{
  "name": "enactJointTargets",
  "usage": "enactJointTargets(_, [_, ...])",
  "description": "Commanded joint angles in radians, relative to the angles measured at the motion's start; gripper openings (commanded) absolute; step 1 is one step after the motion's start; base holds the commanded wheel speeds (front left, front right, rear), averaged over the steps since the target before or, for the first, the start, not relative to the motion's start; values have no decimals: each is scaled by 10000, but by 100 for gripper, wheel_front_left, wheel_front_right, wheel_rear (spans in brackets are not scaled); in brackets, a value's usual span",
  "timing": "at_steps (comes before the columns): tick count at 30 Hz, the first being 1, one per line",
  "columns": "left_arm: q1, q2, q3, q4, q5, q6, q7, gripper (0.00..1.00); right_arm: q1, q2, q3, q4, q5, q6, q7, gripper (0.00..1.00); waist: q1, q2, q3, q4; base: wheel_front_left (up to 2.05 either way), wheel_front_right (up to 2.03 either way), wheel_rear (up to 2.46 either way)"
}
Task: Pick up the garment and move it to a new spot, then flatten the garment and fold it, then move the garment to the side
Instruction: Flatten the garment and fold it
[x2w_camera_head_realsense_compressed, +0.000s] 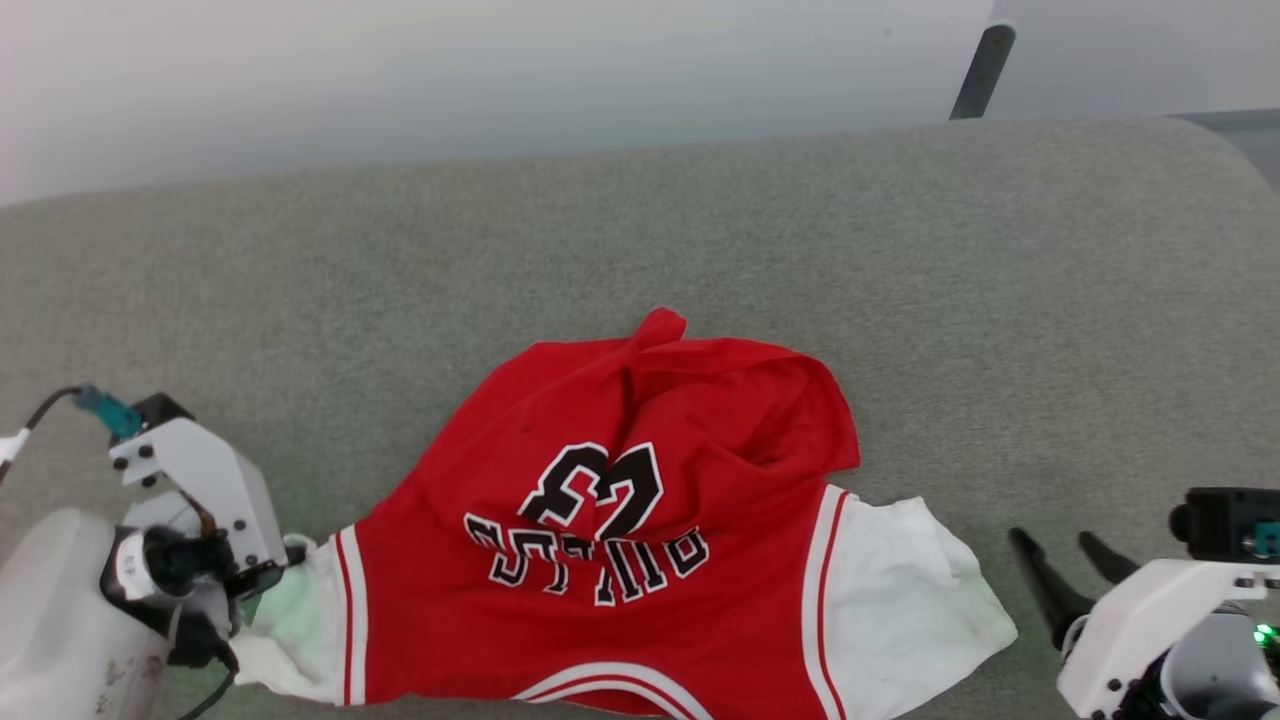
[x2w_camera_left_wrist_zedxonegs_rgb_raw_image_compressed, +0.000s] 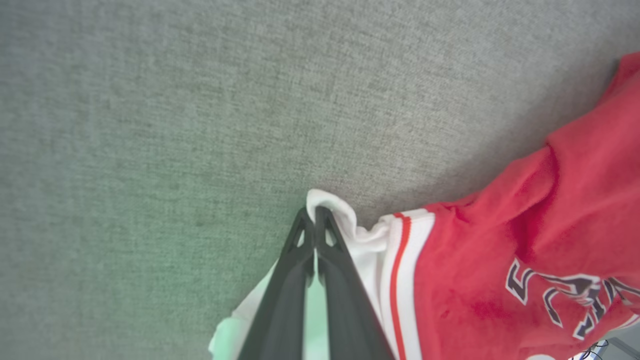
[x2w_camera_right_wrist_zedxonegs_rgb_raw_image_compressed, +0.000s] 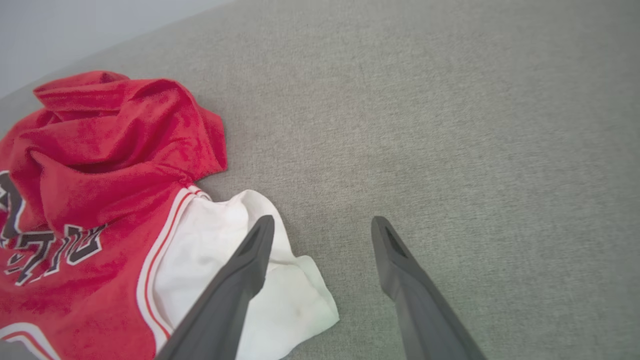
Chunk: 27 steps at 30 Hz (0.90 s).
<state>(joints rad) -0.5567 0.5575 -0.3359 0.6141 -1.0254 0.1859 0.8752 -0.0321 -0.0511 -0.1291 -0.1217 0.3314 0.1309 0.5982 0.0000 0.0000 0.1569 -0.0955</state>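
Observation:
My right gripper pinches the other white sleeve by the raised fold near its cuff (x2w_camera_head_realsense_compressed: 960, 564) next, since the rest of the sleeve (x2w_camera_head_realsense_compressed: 870, 594) lies flat.
The garment (x2w_camera_head_realsense_compressed: 620, 530), a red jersey T-shirt with white sleeves and a black "BULLS 23" print facing up, lies rumpled on the grey cushion (x2w_camera_head_realsense_compressed: 640, 240). Its collar end points at me. My left gripper (x2w_camera_head_realsense_compressed: 285, 560) is at the white sleeve on the left side. In the left wrist view that gripper (x2w_camera_left_wrist_zedxonegs_rgb_raw_image_compressed: 315, 212) is shut, pinching a fold of the sleeve's edge on the garment (x2w_camera_left_wrist_zedxonegs_rgb_raw_image_compressed: 500, 270). My right gripper (x2w_camera_head_realsense_compressed: 1060, 555) is open, just right of the other white sleeve. In the right wrist view the right gripper (x2w_camera_right_wrist_zedxonegs_rgb_raw_image_compressed: 322, 225) stands above the sleeve tip of the garment (x2w_camera_right_wrist_zedxonegs_rgb_raw_image_compressed: 100, 200).
The grey cushion (x2w_camera_right_wrist_zedxonegs_rgb_raw_image_compressed: 450, 125) stretches wide behind and to the right of the shirt. Beyond its back edge is a pale wall (x2w_camera_head_realsense_compressed: 450, 70) and a dark slanted post (x2w_camera_head_realsense_compressed: 982, 70).

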Motion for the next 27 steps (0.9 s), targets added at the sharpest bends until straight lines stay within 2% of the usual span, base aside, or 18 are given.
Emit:
enactJointTargets(1, [-112, -98, -86, -127, 89, 8, -11, 0, -148, 8, 115, 107, 171, -3, 189, 100, 0, 0, 162, 121, 0, 0, 0])
enactJointTargets(8, [-321, -263, -215, -574, 164, 74, -19, 0, -707, 8, 388, 619, 109, -3, 694, 100, 0, 0, 577, 421, 0, 0, 0])
enactJointTargets(16, [-471, -415, -303, -736, 197, 20, -104, 0, -1409, 11, 902, 1797, -149, -3, 1091, 100, 0, 0, 871, 667, 0, 0, 0])
enactJointTargets(17, [-489, -432, -318, -728, 204, 9, -115, 0, -1480, 13, 975, 1950, -213, -3, 1166, 46, 0, 0, 890, 695, 0, 0, 0])
enactJointTargets(18, [-506, -448, -311, -711, 188, -2, -141, 0, -1567, 11, 1066, 2080, -264, -3, 1236, 0, 0, 0, 905, 713, 0, 0, 0])
enactJointTargets(27, [-809, -414, -360, -593, 220, -224, -167, 0, -2399, 8, 654, 2321, -225, -3, 1838, 0, 0, 0, 755, 793, 0, 0, 0])
